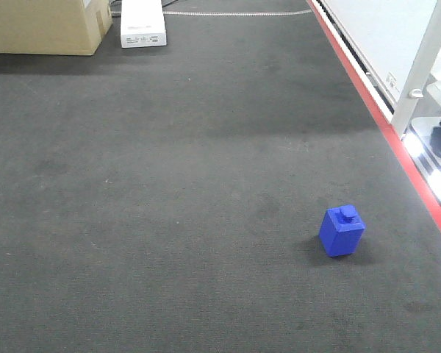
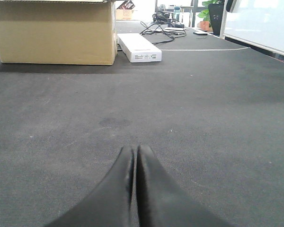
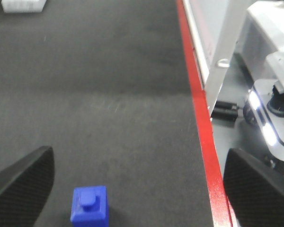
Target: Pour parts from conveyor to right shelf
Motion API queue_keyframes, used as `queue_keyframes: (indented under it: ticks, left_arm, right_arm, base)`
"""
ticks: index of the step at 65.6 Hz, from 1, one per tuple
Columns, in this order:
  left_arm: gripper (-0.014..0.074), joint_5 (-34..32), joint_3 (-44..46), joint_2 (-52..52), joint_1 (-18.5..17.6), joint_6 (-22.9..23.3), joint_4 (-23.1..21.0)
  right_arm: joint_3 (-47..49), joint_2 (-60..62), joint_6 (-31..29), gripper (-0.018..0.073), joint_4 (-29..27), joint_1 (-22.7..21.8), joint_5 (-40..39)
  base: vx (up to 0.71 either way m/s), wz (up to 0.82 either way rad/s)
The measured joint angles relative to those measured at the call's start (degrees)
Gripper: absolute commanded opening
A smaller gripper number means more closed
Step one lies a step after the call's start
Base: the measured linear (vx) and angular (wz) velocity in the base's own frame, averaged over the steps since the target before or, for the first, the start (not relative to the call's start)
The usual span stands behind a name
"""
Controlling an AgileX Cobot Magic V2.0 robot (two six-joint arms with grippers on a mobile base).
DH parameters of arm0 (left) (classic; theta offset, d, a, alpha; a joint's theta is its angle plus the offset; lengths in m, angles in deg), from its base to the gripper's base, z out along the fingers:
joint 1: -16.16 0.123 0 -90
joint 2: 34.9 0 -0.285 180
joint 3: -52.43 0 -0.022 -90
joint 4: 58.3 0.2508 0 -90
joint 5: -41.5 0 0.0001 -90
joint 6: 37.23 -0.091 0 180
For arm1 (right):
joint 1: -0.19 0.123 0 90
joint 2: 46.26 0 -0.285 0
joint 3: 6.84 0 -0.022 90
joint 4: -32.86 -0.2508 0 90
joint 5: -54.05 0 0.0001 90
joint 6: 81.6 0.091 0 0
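Observation:
The blue cube needs to go from the conveyor (image 1: 191,176) to the right shelf, so the robot's right gripper needs to grab it by its studded body (image 1: 341,235) next.
A small bright-blue cube (image 1: 342,230) with a square stud on top stands upright on the dark-grey conveyor belt (image 1: 176,191), close to its red right border (image 1: 397,143). In the right wrist view my right gripper (image 3: 139,153) is open wide above the belt. The cube (image 3: 90,205) sits low between its fingers (image 3: 23,182), nearer the left one and touching neither. My left gripper (image 2: 135,149) is shut with nothing in it, hovering over bare belt (image 2: 189,109). The right shelf is out of view. Neither gripper shows in the front view.
At the belt's far left stand a cardboard box (image 1: 44,26) and a flat white box (image 1: 142,22). A white frame post (image 1: 422,66) rises beyond the red border (image 3: 201,118), with a lit white machine (image 3: 270,109) on the floor behind it.

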Motion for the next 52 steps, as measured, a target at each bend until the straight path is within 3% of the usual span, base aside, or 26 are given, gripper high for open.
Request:
queue_keyframes:
  ticks: [17, 22, 39, 52]
  left_arm:
    - [-0.0006, 0.0, 0.0, 0.0, 0.0, 0.0, 0.0]
    - [-0.0006, 0.0, 0.0, 0.0, 0.0, 0.0, 0.0]
    - [-0.0006, 0.0, 0.0, 0.0, 0.0, 0.0, 0.0]
    - [-0.0006, 0.0, 0.0, 0.0, 0.0, 0.0, 0.0]
  right_arm:
    - [12.59, -13.1, -10.77, 0.0639, -12.17, 0.0, 12.66]
    - [15.63, -17.03, -11.83, 0.0637, -13.4, 0.0, 16.89]
    - [23.33, -29.95, -12.1, 0.0626, -13.38, 0.48, 27.16]
    - [25.77, -37.14, -6.91, 0.0618, -5.42, 6.92, 28.43]
  base:
    - [0.0, 0.0]
    - [0.0, 0.0]
    - [0.0, 0.0]
    - [0.0, 0.0]
